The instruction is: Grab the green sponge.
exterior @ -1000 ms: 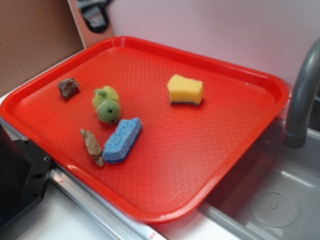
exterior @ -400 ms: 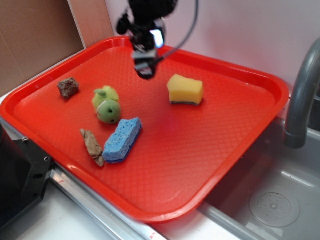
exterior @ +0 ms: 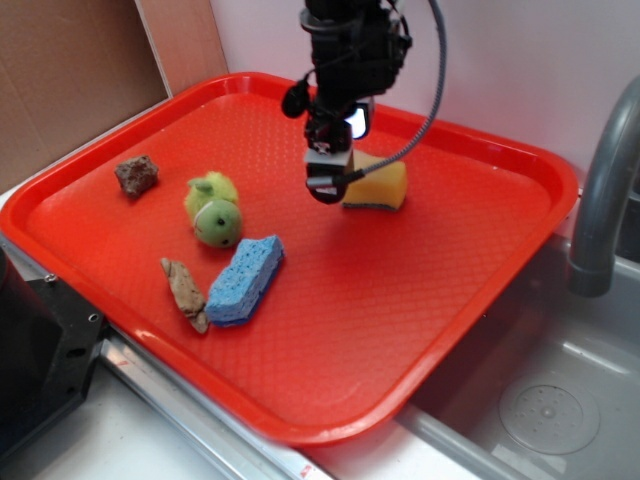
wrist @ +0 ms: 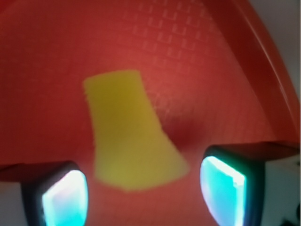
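I need to grab the sponge by its short end (exterior: 356, 185) next with my gripper, to lift the yellow sponge off the red tray.
The sponge (exterior: 378, 185) is a yellow block with a thin dark layer at its base, lying on the red tray (exterior: 400, 300) toward the back right. My gripper (exterior: 330, 180) hangs just above the tray at the sponge's left end and partly covers it. In the wrist view the sponge (wrist: 129, 132) is a blurred yellow shape ahead of my gripper (wrist: 143, 195), whose fingertips (wrist: 63, 197) stand wide apart on either side. The gripper is open and holds nothing.
On the tray's left half lie a fuzzy green plush toy (exterior: 214, 210), a flat blue sponge (exterior: 245, 280), a brown rock (exterior: 136, 174) and a piece of wood (exterior: 185, 292). A grey faucet (exterior: 605, 190) and the sink (exterior: 540, 400) are at the right.
My gripper came in from the back left, moving right and down, and now hangs low at the yellow sponge's left end. Nothing on the tray has moved.
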Robot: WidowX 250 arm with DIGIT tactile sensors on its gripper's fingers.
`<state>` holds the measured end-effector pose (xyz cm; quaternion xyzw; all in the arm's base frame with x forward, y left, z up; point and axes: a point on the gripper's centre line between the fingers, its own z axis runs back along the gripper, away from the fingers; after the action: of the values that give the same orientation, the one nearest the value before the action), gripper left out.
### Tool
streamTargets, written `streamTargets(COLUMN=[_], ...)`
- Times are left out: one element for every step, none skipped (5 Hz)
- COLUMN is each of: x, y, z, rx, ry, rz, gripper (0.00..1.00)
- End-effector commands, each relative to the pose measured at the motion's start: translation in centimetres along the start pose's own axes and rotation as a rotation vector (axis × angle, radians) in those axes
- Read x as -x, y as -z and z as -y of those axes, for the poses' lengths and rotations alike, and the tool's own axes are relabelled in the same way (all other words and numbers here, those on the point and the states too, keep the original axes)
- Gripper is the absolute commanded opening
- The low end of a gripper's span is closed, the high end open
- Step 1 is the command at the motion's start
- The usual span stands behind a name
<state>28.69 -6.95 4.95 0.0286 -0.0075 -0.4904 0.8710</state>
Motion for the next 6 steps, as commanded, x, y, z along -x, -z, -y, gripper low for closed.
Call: streamTargets(x=[-1.7,-2.0,-1.8,-1.7,-1.4,-0.7], y=[-0.3,0.1,0.1,0.1,-0.6,-2.5], z=[-0.4,-0.6,0.0,0.3,0.8,0.8], rx=[-0.038,-0.008,0.007,-0.004,-0.072,-0.078], ry=[0.129,0.178,0.206,0.199,0.188,0.061], rz=[0.01,-0.007,-0.048,-0.063,-0.062,-0.096], gripper=[1.0,0.73,0.04,0.0,0.0,0.0])
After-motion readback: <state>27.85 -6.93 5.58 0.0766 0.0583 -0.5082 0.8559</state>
